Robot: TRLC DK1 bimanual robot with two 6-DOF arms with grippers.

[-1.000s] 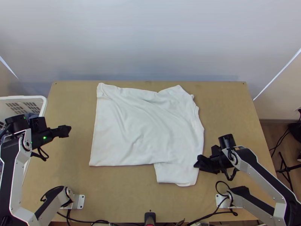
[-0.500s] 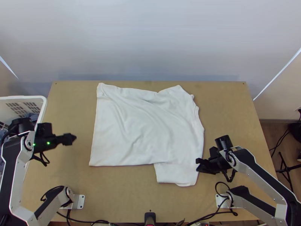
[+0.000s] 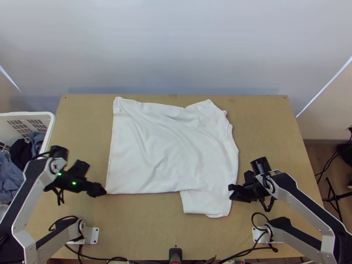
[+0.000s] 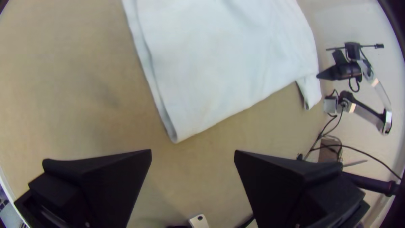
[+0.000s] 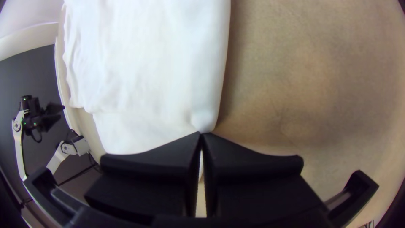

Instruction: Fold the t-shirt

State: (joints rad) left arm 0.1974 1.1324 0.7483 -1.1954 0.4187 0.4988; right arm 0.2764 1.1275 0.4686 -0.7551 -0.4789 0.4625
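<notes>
The white t-shirt (image 3: 167, 154) should be folded, so my left gripper should grab the layered hem corner (image 3: 108, 192) next.
The white t-shirt (image 3: 167, 154) lies spread on the table with soft wrinkles, a sleeve-like part jutting out at its near right. My left gripper (image 3: 104, 192) is at the shirt's near left corner. Seen from the left wrist, my left gripper (image 4: 193, 151) is open with nothing between its fingers, close to a corner of the shirt (image 4: 211, 71) where layered edges show. At the shirt's right edge, near the sleeve-like part, is my right gripper (image 3: 230, 192). In the right wrist view my right gripper (image 5: 201, 133) is shut on the edge of the shirt (image 5: 147, 71).
A white basket (image 3: 49, 119) holding dark and blue clothes stands at the table's left. Bare wooden table (image 3: 145, 224) lies between the shirt and the near edge. Cables (image 3: 242, 254) run along that edge.
My left gripper has moved right and toward the near edge, from beside the basket to the shirt's corner. The right arm has shifted only slightly; the shirt lies as before.
</notes>
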